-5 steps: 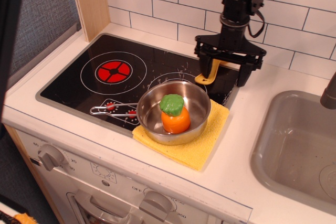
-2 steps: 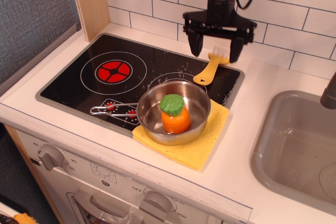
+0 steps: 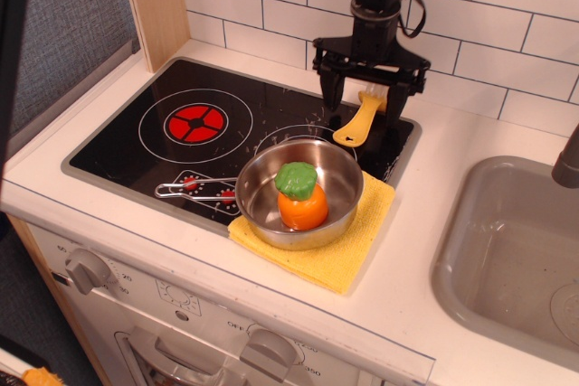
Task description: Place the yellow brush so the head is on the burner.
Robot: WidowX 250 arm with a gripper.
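Observation:
The brush's head has to go on the burner, so I should next use my gripper to grab the yellow brush by its handle near the bristled head.
The yellow brush lies on the black stovetop at its back right corner, with its rounded handle end towards the pot. Its head with white bristles points to the back wall and is partly hidden by the gripper. My gripper hangs over the head end with its jaws wide open, one finger to the left and the other to the right of the brush. It holds nothing. The burner, with white rings and a red centre, is on the left side of the stovetop, far from the brush.
A steel pot holding an orange and green toy stands on a yellow cloth at the stove's front right, its handle pointing left. A sink is on the right. A tiled wall runs behind, and a wooden panel stands at the back left.
My gripper has moved left and then down over the brush, staying open. The brush stays lying on the stovetop.

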